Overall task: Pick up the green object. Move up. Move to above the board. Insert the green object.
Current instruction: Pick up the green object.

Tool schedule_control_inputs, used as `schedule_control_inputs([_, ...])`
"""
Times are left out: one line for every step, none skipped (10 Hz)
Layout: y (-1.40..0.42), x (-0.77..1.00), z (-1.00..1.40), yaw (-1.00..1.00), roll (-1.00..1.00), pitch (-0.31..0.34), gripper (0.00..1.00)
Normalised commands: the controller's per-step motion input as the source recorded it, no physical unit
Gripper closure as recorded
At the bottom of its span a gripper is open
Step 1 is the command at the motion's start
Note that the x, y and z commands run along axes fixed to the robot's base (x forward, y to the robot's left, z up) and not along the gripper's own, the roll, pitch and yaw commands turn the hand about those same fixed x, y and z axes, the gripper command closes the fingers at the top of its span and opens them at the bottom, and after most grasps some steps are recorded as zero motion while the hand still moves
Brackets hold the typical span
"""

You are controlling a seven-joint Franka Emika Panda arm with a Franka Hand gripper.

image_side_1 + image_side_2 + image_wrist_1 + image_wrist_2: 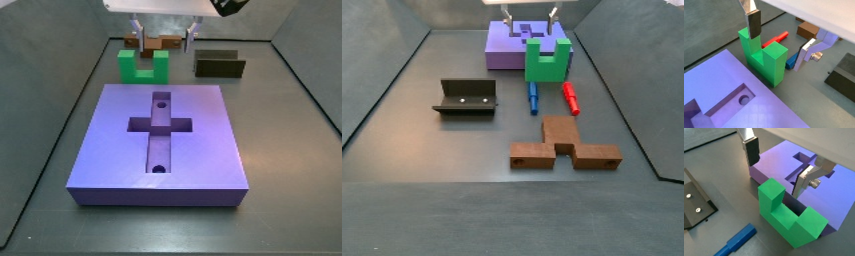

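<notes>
My gripper is going to grab the green object by one upright prong next, to fit it into the board's cross-shaped recess.
The green object is a bright green U-shaped block standing prongs up on the floor, right against the far edge of the purple board. My gripper hangs open just above it, with nothing held. In both wrist views the green object sits below the jaws. One dark-padded finger is over a prong and the other silver finger is well off to the side. The board's cross-shaped recess and round holes show.
The dark fixture stands on the floor beside the board. A brown T-shaped block, a red piece and a blue piece lie beyond the green object. Grey walls enclose the floor.
</notes>
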Motion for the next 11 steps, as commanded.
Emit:
schedule_control_inputs([0.08, 0.0, -0.2, 0.0, 0.11, 0.0, 0.0])
schedule_control_inputs([0.05, 0.0, -0.2, 0.0, 0.11, 0.0, 0.0])
schedule_control_inputs([0.02, 0.0, -0.24, 0.03, 0.11, 0.0, 0.0])
schedule_control_inputs([0.08, 0.0, -0.28, 0.04, 0.12, 0.0, 0.0])
schedule_control_inputs([0.01, 0.0, -0.32, 0.06, 0.11, 0.0, 0.0])
schedule_control_inputs([0.07, 0.0, -0.32, 0.09, 0.13, 0.0, 0.0])
schedule_control_inputs([0.02, 0.0, -0.26, 0.14, 0.1, -0.003, 0.0])
schedule_control_inputs([0.0, 0.0, -0.19, 0.08, 0.06, -0.004, 0.0])
schedule_control_inputs([0.0, 0.0, -0.18, 0.07, 0.09, 0.0, 0.0])
schedule_control_inputs([0.0, 0.0, -0.08, 0.02, 0.13, 0.0, 0.0])
schedule_control_inputs([0.0, 0.0, -0.14, 0.01, 0.14, 0.0, 0.0])
